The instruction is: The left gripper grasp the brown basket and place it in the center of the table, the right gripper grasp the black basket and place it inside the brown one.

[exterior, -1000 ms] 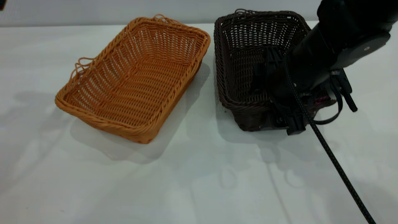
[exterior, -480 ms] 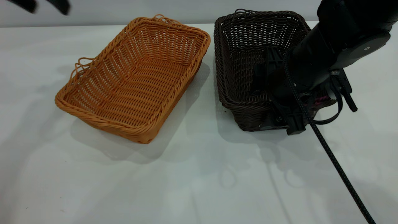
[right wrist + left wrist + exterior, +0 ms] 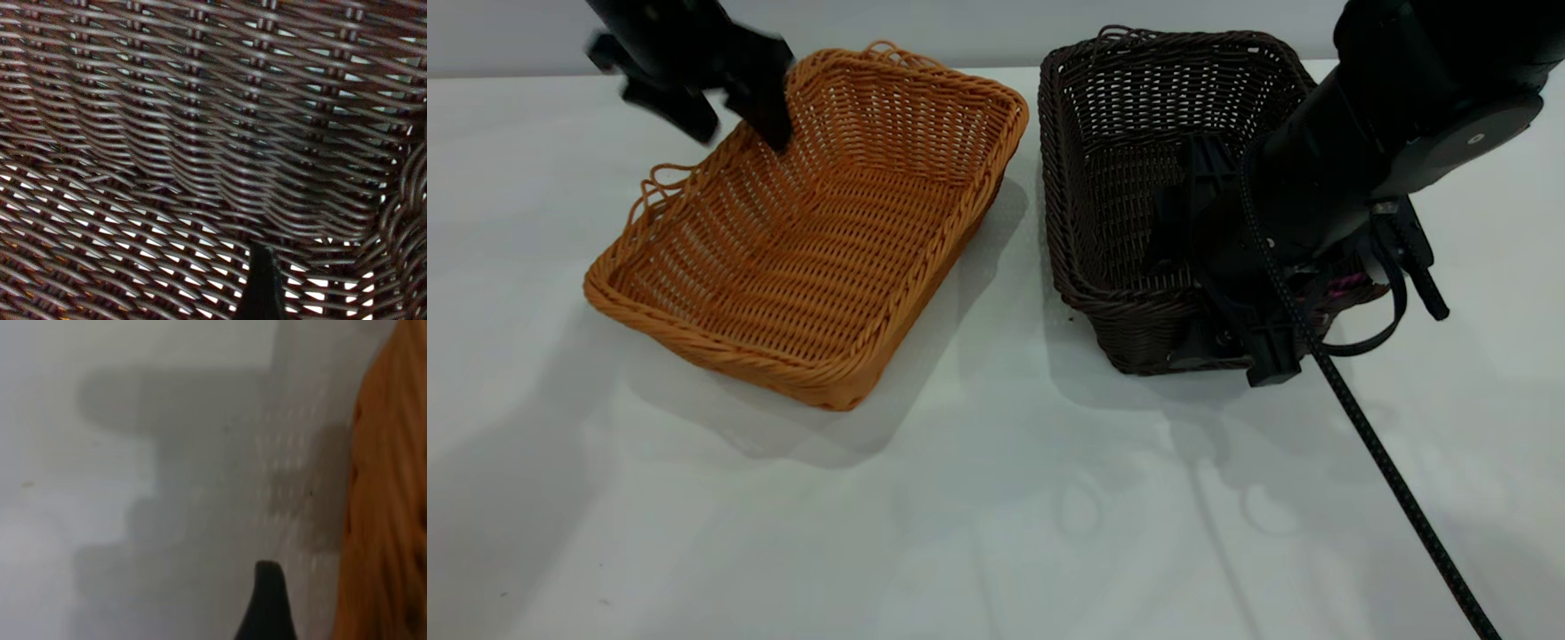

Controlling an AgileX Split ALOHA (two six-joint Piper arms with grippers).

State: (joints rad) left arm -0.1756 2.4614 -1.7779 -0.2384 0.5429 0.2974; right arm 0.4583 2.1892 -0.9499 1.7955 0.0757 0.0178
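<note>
My left gripper picks up the brown basket (image 3: 809,240) by its long side's braided rim (image 3: 743,143) next, to set it in the center of the table.
The brown basket (image 3: 809,240) lies on the white table (image 3: 996,498) at the left, slightly turned. My left gripper (image 3: 734,124) hangs open over the basket's far left rim, one finger outside the rim and one inside. In the left wrist view one finger (image 3: 268,603) shows above the table beside the basket's orange wall (image 3: 387,520). The black basket (image 3: 1138,160) stands to the right of the brown one. My right gripper (image 3: 1218,276) is low at its near right wall, partly hidden by the arm. The right wrist view shows the basket's dark weave (image 3: 200,133) close up.
A long black cable (image 3: 1396,498) runs from the right arm down across the table's front right. A narrow gap separates the two baskets. The table's front and centre show only shadows.
My left gripper has come in from the upper left and dropped to the brown basket's far left rim. The right arm and both baskets have not moved.
</note>
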